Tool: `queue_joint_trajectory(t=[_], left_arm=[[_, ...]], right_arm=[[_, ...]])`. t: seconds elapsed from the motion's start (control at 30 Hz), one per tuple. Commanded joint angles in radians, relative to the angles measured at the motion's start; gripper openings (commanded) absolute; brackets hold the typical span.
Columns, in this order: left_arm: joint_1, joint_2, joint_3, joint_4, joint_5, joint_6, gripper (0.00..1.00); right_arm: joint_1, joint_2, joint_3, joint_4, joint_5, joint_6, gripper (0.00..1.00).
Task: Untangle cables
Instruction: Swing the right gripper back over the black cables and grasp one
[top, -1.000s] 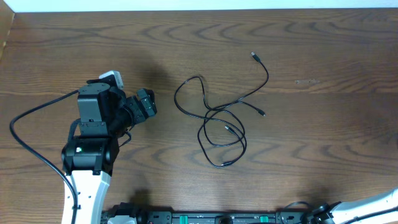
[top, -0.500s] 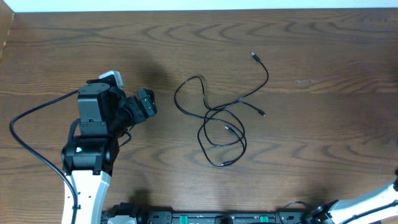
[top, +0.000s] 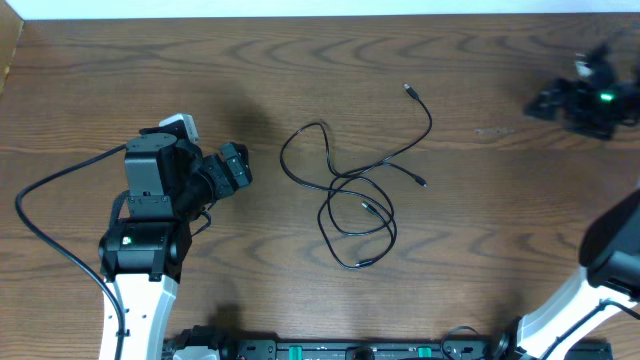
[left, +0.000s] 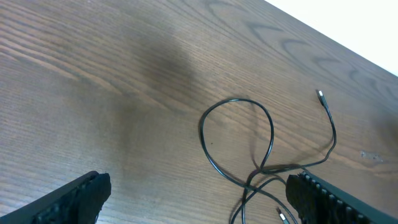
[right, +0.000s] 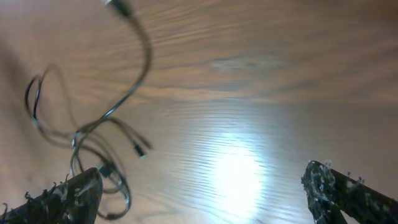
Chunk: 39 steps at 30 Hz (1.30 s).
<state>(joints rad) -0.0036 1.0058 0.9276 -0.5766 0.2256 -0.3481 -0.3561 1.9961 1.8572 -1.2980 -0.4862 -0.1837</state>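
I need to pull the black cable untangled, so next my right gripper should grab it by its far loop (top: 314, 124) (right: 37, 78), apart from the crossings.
A tangle of thin black cables (top: 340, 181) lies in loops at the middle of the wooden table (top: 480, 230), with small plug ends sticking out; no white cord shows. My left gripper (top: 237, 166) is open and empty, a short way left of the tangle. In the left wrist view the loops (left: 258, 169) lie ahead between the open fingers (left: 199, 186). My right gripper (top: 550, 102) is blurred at the far right, well apart from the cables. In the right wrist view its fingers (right: 205, 180) are wide open and empty, with the cables (right: 78, 134) at the left.
The thick black cable of the left arm (top: 50, 190) curves over the table at the left. The table's far edge meets a white surface (top: 300, 8). A rail with green parts (top: 350, 350) runs along the near edge.
My right arm has swung up from the lower right corner to the far right of the table. The left arm and the cables have not moved.
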Motion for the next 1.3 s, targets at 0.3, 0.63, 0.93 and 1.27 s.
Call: queue_joint_trajectory(t=[0.3,0.63,0.93,1.27], left_arm=[[0.003,-0.007,0.011,0.0,-0.014,-0.009,0.96],[0.003,-0.007,0.011,0.0,-0.014,-0.009,0.96],[0.003,-0.007,0.011,0.001,-0.014,-0.009,0.96],[0.003,-0.007,0.011,0.001,-0.014,-0.009,0.96]], right_arm=[[0.449,-0.027,0.012,0.062,0.009,-0.041,0.99],[0.704,-0.009,-0.023,0.286,0.021,-0.04,0.99],[0.834,0.096,-0.023,0.367,0.043,0.023,0.99],[0.915,0.283,-0.023,0.412,0.042,0.049,0.91]])
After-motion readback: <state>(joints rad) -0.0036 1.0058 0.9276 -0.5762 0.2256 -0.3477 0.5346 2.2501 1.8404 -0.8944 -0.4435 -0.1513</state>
